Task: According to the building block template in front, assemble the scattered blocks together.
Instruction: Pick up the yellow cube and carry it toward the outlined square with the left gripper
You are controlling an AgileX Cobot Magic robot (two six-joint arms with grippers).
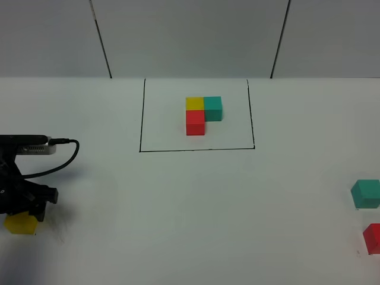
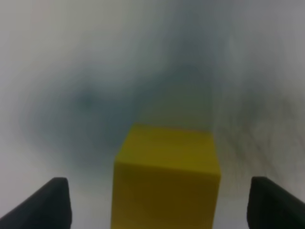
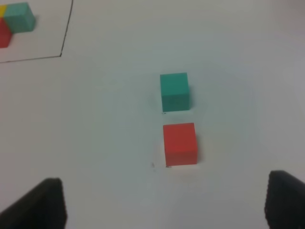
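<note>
I should rebuild the template's L [image 1: 202, 114], so my left gripper should next grab the yellow cube [image 1: 22, 223] by its opposite sides.
The building block template [image 1: 195, 122] is a yellow, teal and red L inside a black outline [image 1: 141, 119] at the table's middle back. The scattered yellow cube [image 1: 22, 223] lies at the far left under my left gripper [image 1: 27, 208]. In the left wrist view the yellow cube [image 2: 166, 176] sits between the open fingertips [image 2: 52, 202], with gaps on both sides. The scattered teal cube [image 1: 365, 193] and red cube [image 1: 373, 237] lie at the far right, close together. In the right wrist view my right gripper [image 3: 162, 205] is open and empty, short of the red cube [image 3: 180, 144] and teal cube [image 3: 174, 91].
The white table [image 1: 190, 208] meets a grey panelled wall [image 1: 190, 35] at the back. A black cable [image 1: 65, 155] loops off the left arm. The template's corner [image 3: 19, 16] shows in the right wrist view.
</note>
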